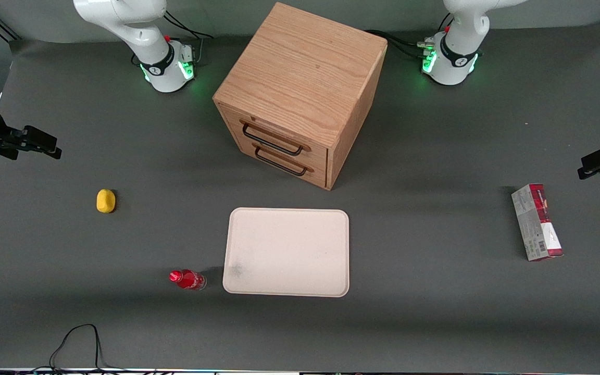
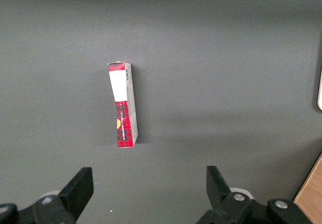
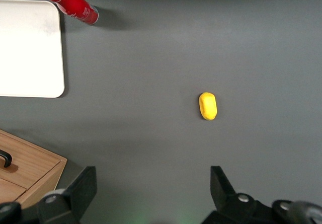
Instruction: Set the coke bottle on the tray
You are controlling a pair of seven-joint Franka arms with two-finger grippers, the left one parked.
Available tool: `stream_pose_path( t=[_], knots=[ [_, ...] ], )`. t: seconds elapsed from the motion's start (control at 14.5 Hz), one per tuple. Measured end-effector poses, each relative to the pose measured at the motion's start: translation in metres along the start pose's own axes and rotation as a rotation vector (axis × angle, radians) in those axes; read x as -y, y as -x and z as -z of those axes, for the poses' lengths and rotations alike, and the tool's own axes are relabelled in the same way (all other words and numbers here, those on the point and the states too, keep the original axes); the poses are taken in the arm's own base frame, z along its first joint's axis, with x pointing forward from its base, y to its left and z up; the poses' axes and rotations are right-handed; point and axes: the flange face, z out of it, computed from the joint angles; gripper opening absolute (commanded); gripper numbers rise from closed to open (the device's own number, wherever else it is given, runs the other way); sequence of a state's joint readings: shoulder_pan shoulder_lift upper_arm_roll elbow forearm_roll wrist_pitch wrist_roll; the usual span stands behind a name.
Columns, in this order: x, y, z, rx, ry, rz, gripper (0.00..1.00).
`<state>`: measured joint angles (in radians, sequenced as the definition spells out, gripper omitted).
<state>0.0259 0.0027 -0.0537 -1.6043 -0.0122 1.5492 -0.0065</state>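
My right gripper grabs the coke bottle's neck just below the red cap (image 1: 182,276) next, to place the bottle on the tray (image 1: 287,252).
The coke bottle (image 1: 187,279), small with a red cap and red label, stands on the dark table just beside the tray's near corner, on the side toward the working arm's end. It also shows in the right wrist view (image 3: 73,5). The tray (image 1: 287,252) is a large flat cream rectangle with a faint dark smudge; nothing is on it. Its corner shows in the right wrist view (image 3: 27,48). My right gripper (image 1: 45,146) hangs open and empty above the working arm's end of the table, well away from the bottle. In the right wrist view my right gripper (image 3: 153,183) has its jaws wide apart.
A small yellow lump (image 1: 105,201) lies between the gripper and the bottle, also in the right wrist view (image 3: 208,105). A wooden drawer box (image 1: 300,88) stands farther from the camera than the tray. A red-and-grey carton (image 1: 537,221) lies toward the parked arm's end. A black cable (image 1: 78,338) loops at the front edge.
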Motion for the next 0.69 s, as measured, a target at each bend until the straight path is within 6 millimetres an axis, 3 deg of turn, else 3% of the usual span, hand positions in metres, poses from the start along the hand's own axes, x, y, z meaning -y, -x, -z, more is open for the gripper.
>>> stream_pose_path(
  t=[0.21,0.69],
  knots=[
    [0.019,-0.004,-0.003,-0.005,0.001,0.033,1.0],
    [0.115,-0.013,-0.006,-0.016,0.005,0.036,1.0]
  ],
)
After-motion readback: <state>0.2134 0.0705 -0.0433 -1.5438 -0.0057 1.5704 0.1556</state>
